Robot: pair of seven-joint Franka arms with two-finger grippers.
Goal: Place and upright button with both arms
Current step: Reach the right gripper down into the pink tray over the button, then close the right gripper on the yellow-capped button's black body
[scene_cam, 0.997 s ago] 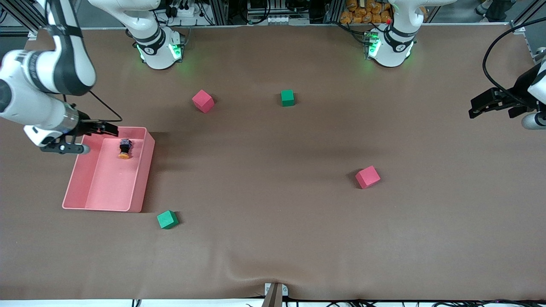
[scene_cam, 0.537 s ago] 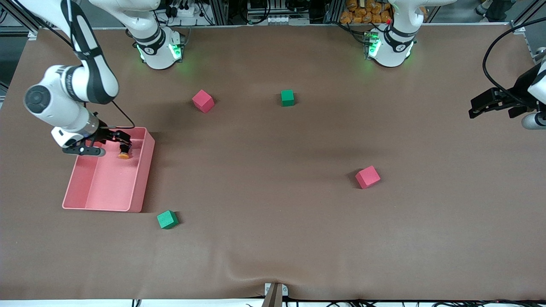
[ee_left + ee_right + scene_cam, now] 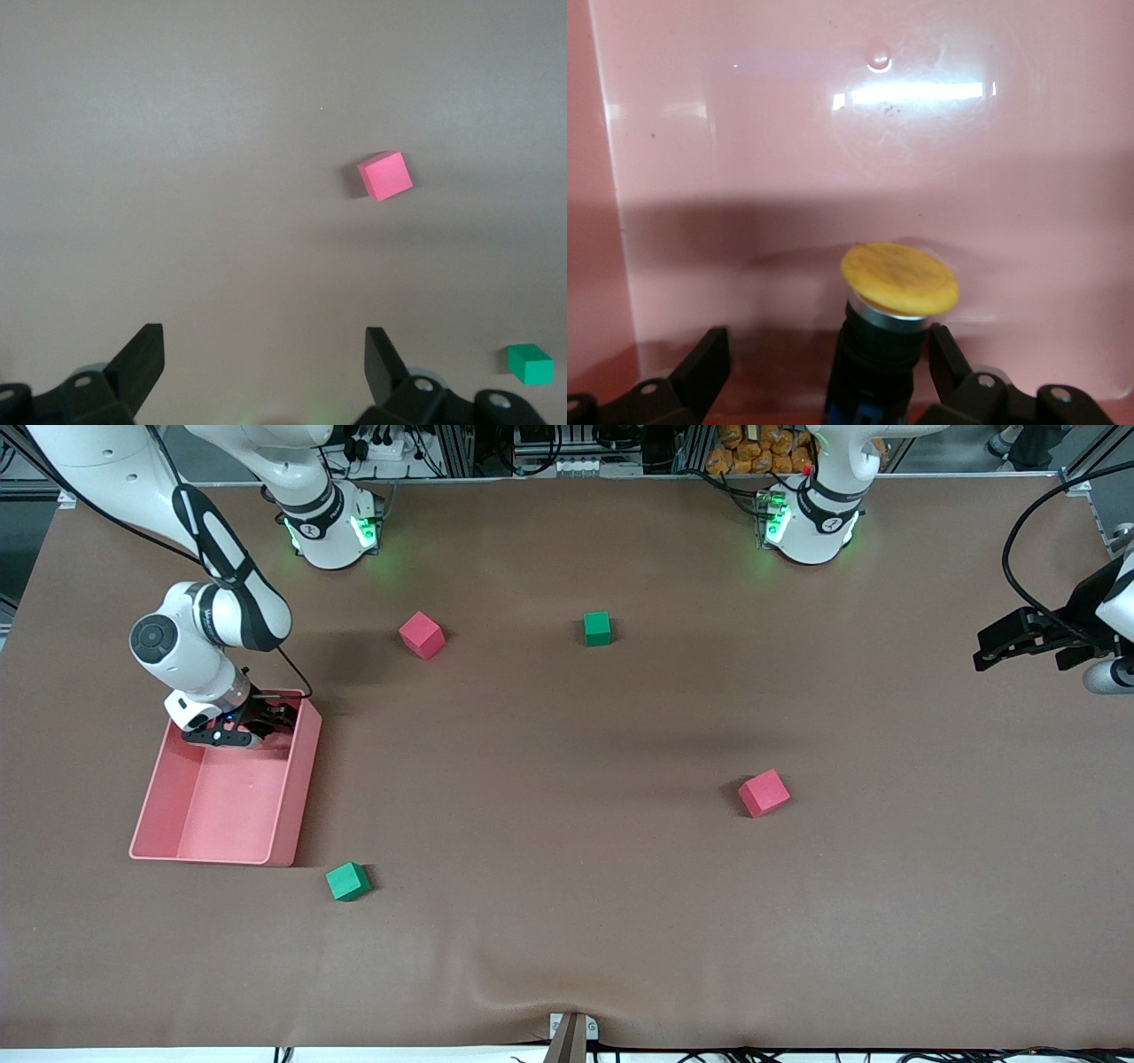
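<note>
The button's yellow cap (image 3: 900,278) will stay free for placing the button upright, because my right gripper will next grip the button by its black body (image 3: 873,367).
The button (image 3: 899,282), orange cap on a black body, lies tilted on the floor of the pink tray (image 3: 226,815), at the tray's end farther from the front camera. My right gripper (image 3: 266,724) is down inside the tray and covers the button in the front view. In the right wrist view the right gripper (image 3: 827,345) is open, with the button's body between its fingers, close to one fingertip (image 3: 941,350) and apart from the other. My left gripper (image 3: 992,646) waits open and holds nothing over the left arm's end of the table; it is also seen in its own wrist view (image 3: 264,350).
Loose foam cubes lie on the brown table: a red cube (image 3: 422,635) and a green cube (image 3: 597,628) near the bases, a red cube (image 3: 764,793) mid-table, and a green cube (image 3: 347,881) by the tray's nearer corner. The tray walls (image 3: 602,195) stand close around the right gripper.
The right arm has swung in over the tray and its gripper has come down around the button, still open. The left arm has not moved.
</note>
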